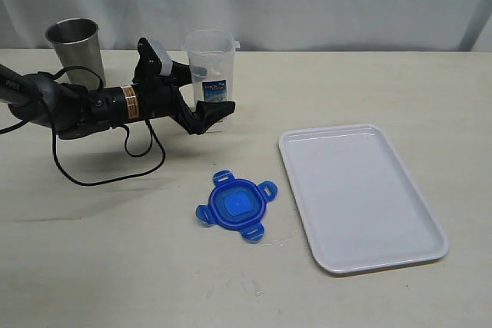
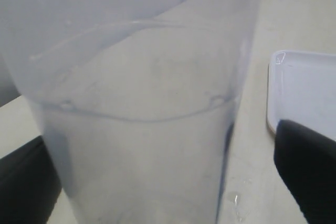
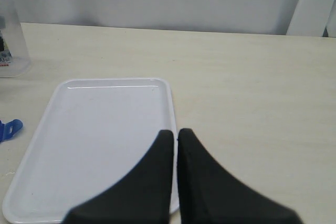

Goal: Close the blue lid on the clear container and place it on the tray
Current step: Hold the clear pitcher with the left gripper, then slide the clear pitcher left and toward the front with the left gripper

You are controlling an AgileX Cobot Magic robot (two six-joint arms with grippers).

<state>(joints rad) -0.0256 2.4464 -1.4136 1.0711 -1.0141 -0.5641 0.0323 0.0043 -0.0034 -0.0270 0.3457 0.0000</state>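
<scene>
My left gripper will close on the clear container, because its fingers are on either side of it.
The clear container stands upright at the back of the table, its printed label facing front. My left gripper is open with one finger on each side of it. In the left wrist view the clear container fills the picture between the two black fingers, with a gap showing beside one finger. The blue lid lies flat on the table in front, apart from the container. The white tray lies to the right with nothing on it. My right gripper is shut and empty, held back in front of the tray.
A grey steel cup stands at the back left behind the left arm. A black cable loops on the table under that arm. A white curtain closes off the back.
</scene>
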